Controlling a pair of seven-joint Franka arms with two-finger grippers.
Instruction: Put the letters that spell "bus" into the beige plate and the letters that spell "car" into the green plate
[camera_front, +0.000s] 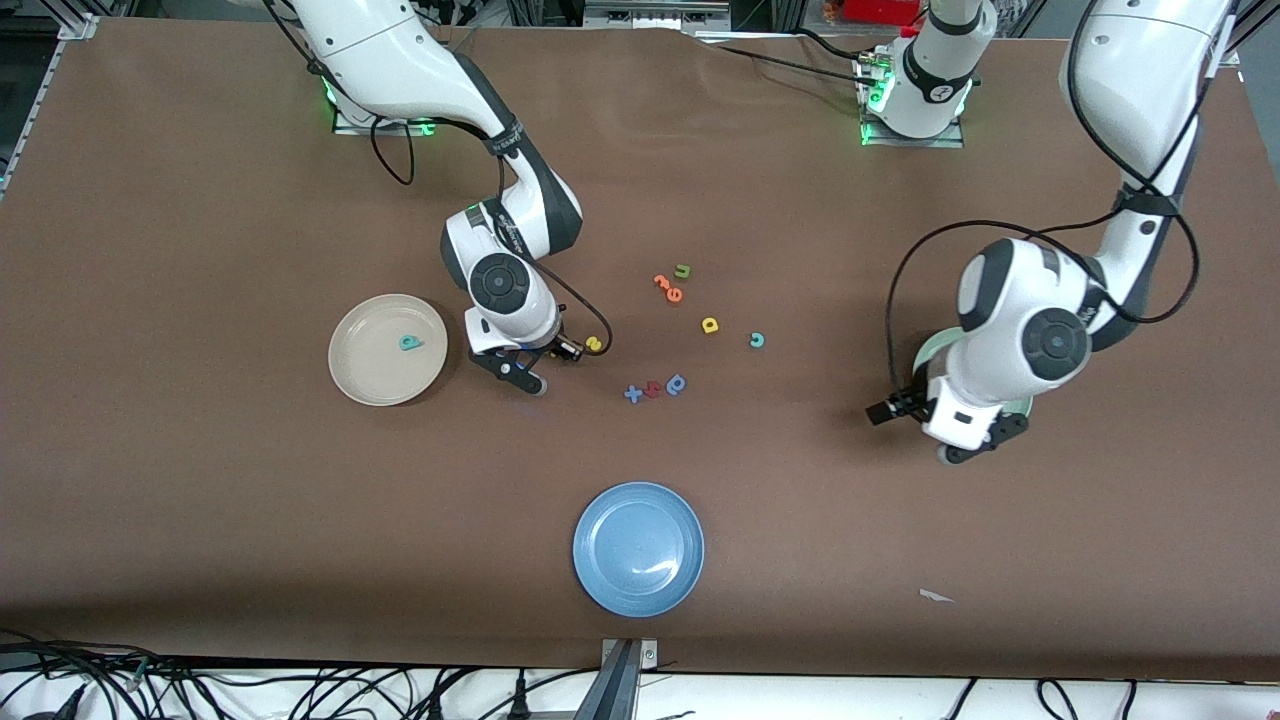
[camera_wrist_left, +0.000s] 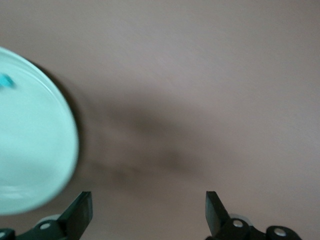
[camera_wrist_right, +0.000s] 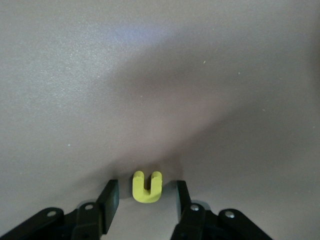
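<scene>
The word "car" needs to be spelled in the green plate, so I should next grab the teal "c" with my left gripper by its curved body (camera_front: 757, 340).
My right gripper (camera_front: 520, 375) is low over the table near the beige plate (camera_front: 350, 365) and a yellow "u (camera_front: 594, 343)". In the right wrist view the right gripper (camera_wrist_right: 146, 183) is open, with the yellow "u" (camera_wrist_right: 147, 190) lying between its fingers and a gap on each side. A teal "b" (camera_front: 409, 343) lies in the beige plate. My left gripper (camera_front: 978, 440) is open and holds nothing, next to the green plate (camera_wrist_left: 30, 160), where a small teal letter (camera_wrist_left: 6, 80) lies. The left arm covers most of that green plate (camera_front: 925, 352). A yellow "a" (camera_front: 710, 324) and a teal "c" (camera_front: 757, 340) lie mid-table.
An olive "u" (camera_front: 683, 270) and orange letters (camera_front: 667, 287) lie toward the robots' bases from the yellow "a". A blue rounded letter (camera_front: 676, 384), a red piece (camera_front: 652, 388) and a blue cross (camera_front: 633, 394) lie nearer the camera. A blue plate (camera_front: 638, 548) sits near the front edge.
</scene>
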